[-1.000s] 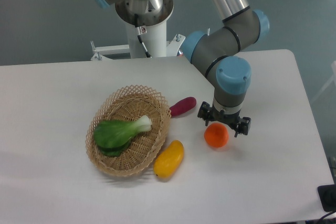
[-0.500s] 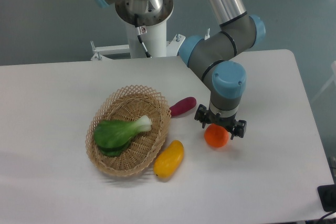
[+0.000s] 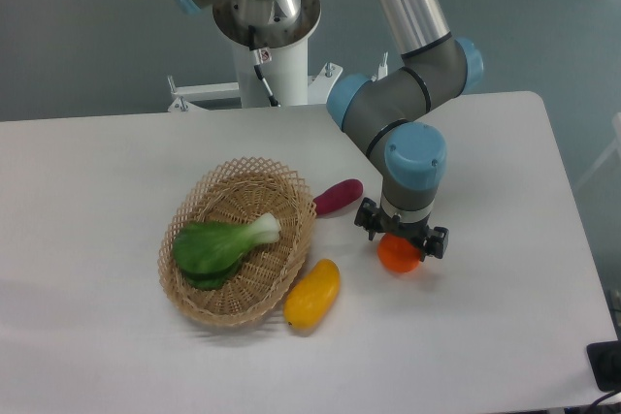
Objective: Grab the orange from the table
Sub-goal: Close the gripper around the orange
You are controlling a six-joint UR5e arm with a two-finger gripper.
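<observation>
My gripper will next grab the orange by its round middle (image 3: 399, 255) to pick it up.
The orange (image 3: 399, 257) rests on the white table (image 3: 505, 191), right of the basket, and my gripper body hides its top. My gripper (image 3: 401, 237) points straight down right over it, open. One black finger (image 3: 365, 221) is at the fruit's left, the other at its right. Whether the fingers touch the orange cannot be told from this view.
A wicker basket (image 3: 199, 303) holding a green bok choy (image 3: 218, 244) sits left of the orange. A yellow mango-like fruit (image 3: 312, 294) lies at the basket's lower right. A purple oblong vegetable (image 3: 338, 197) lies just up-left of the gripper. The robot base (image 3: 267, 26) stands behind the table.
The gripper has shifted left and come down over the orange, covering more of its top. The orange has stayed in place.
</observation>
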